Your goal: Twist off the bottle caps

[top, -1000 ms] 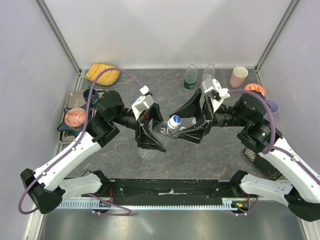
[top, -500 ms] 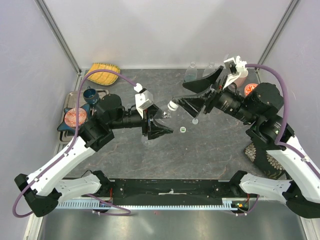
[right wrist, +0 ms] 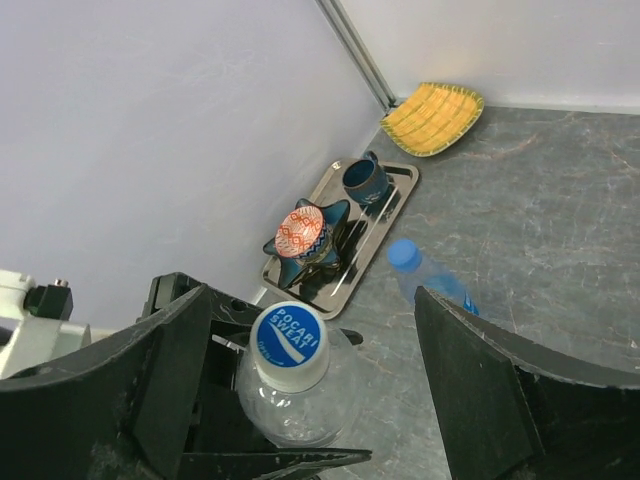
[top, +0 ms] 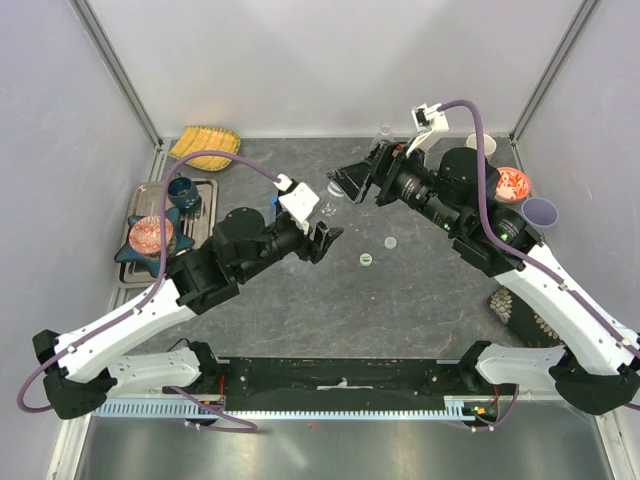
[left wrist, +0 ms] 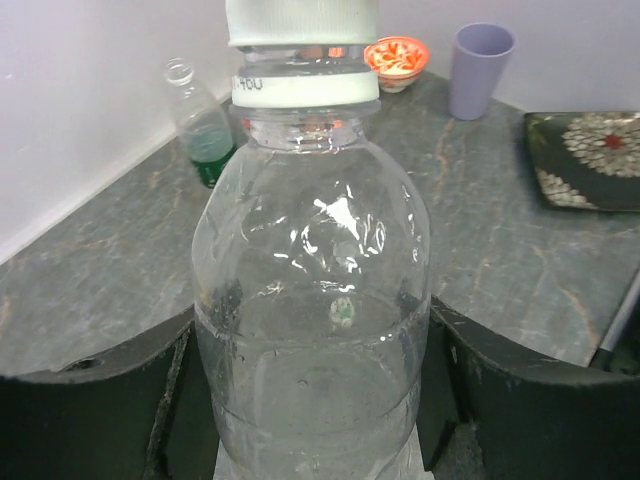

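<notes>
My left gripper holds the bottle. My right gripper next needs to grab the white-and-blue cap (top: 336, 189) (right wrist: 288, 345) across its opposite sides to unscrew it.
My left gripper (top: 322, 238) is shut on a clear bottle (left wrist: 312, 300) with water in it and holds it tilted above the table, with its cap toward my right gripper. The bottle's white-and-blue cap (right wrist: 288, 345) is on. My right gripper (top: 352, 185) is open, with its fingers (right wrist: 170, 390) on either side of that cap and apart from it. A blue-tinted bottle (right wrist: 432, 278) with its blue cap (right wrist: 404, 255) on is on the table behind. A plain white cap (top: 390, 242) and a white-and-green cap (top: 366, 260) lie loose on the table. The uncapped green-label bottle (left wrist: 205, 135) stands at the back.
A metal tray (top: 207, 184) at the left holds a dark blue cup (top: 182, 190) and an orange bowl (top: 150, 235). A yellow dish (top: 205, 148) is at back left. At the right are an orange bowl (top: 512, 183), a purple cup (top: 540, 212) and a dark plate (top: 515, 308).
My right gripper was already open around the cap; it moved toward the back along with the bottle and opened a little more. My left gripper carried the bottle toward the back.
</notes>
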